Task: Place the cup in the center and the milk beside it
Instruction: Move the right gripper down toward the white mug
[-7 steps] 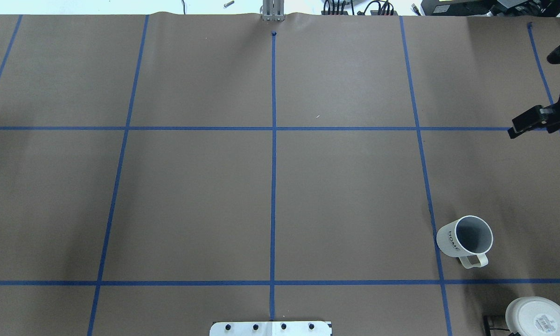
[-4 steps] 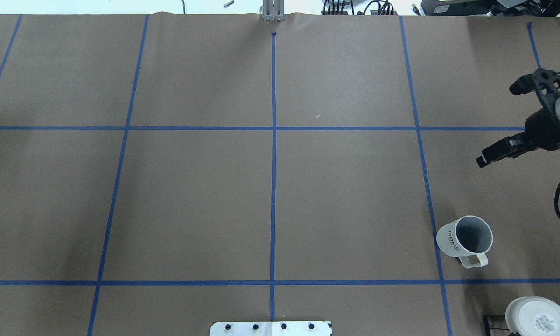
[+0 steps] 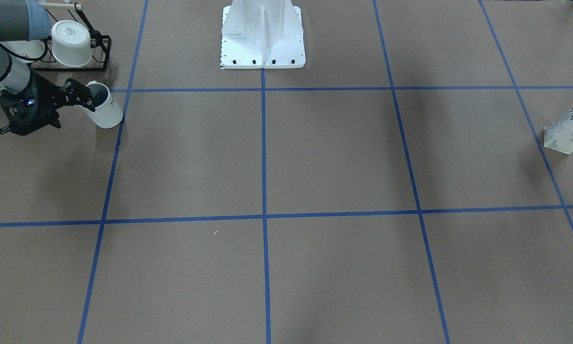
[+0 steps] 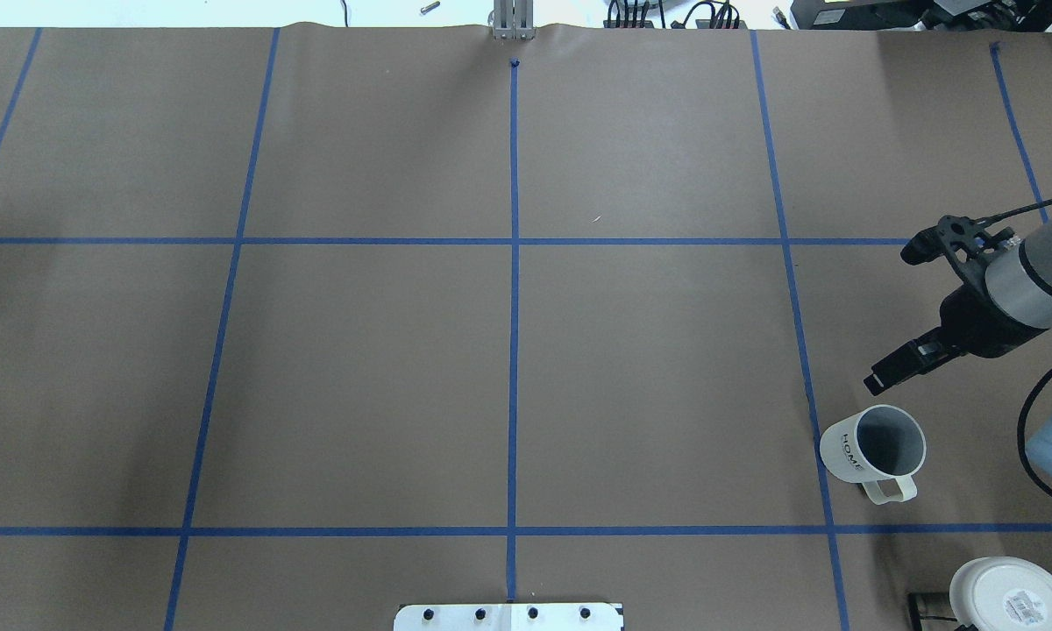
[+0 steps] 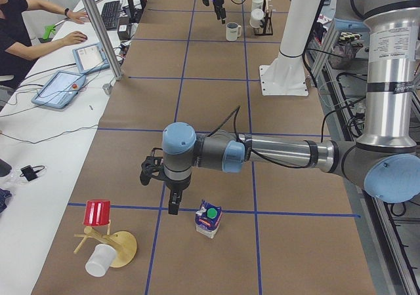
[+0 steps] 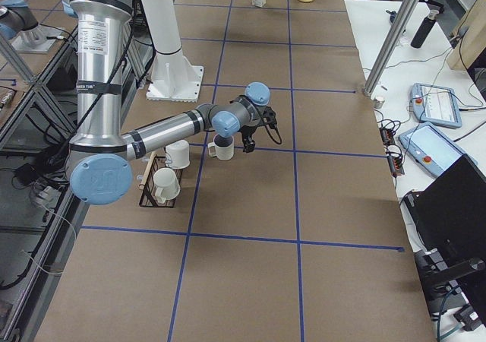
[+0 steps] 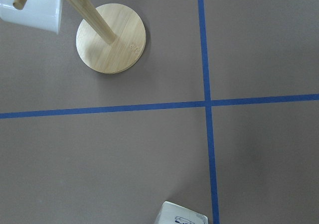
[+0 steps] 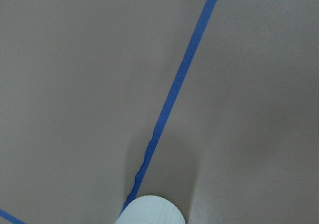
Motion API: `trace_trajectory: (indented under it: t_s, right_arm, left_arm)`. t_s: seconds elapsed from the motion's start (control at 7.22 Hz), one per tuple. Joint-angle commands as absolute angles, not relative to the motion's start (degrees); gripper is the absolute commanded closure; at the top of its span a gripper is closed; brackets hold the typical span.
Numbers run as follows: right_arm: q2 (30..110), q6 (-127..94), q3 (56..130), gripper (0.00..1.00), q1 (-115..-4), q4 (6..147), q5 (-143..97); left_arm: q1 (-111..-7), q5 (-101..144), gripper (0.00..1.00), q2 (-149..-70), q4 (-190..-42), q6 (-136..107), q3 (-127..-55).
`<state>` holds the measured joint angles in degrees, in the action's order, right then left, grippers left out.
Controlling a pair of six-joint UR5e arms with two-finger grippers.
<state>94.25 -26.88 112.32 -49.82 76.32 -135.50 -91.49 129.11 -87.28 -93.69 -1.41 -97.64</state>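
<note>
The right gripper grips the white cup by its rim next, to place the cup in the center.
The cup [image 4: 872, 447] is white with a dark grey inside and stands upright at the table's right, its handle toward the robot. It also shows in the front view [image 3: 104, 113], and its white outer side shows at the bottom of the right wrist view [image 8: 152, 213]. My right gripper [image 4: 899, 315] is open and empty, above the table just beyond the cup. The milk [image 3: 570, 126], a blue and white carton with a green cap [image 5: 211, 212], stands far to the left. My left gripper [image 5: 159, 191] hovers beside it; I cannot tell whether it is open. The center [image 4: 515, 241] is bare.
A black wire rack [image 3: 102, 45] with two cream mugs stands behind the cup, by the right arm. A wooden mug tree [image 7: 110, 37] with a red and a white cup stands near the milk. The robot base [image 4: 508, 616] is at the near edge.
My right gripper has come in from the far right edge toward the robot and now hangs just beyond the cup. The cup has not moved.
</note>
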Motion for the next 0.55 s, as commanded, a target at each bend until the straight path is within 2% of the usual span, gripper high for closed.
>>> trace_trajectory:
  t_s: [0.0,0.14,0.28,0.42]
  right_arm:
    - [96.06,-26.54,112.41,0.01,-47.82,76.29,-135.61]
    - [96.93,-26.46,112.41,0.01,-47.55,76.29,-135.79]
    - [96.94,-26.54,112.33,0.12,-46.59,76.29,-135.62]
    - [96.94,-26.54,112.15,0.57,-46.23,76.29,-135.53]
  left_arm:
    - [-91.49,129.11,0.01,-87.28,-93.69,-1.41,-97.73]
    - [-91.49,129.11,0.01,-87.36,-93.69,-1.41,-97.65]
    - [-91.49,129.2,0.01,-87.36,-93.69,-1.41,-97.73]
    - [-91.49,129.2,0.01,-87.36,-93.69,-1.41,-97.82]
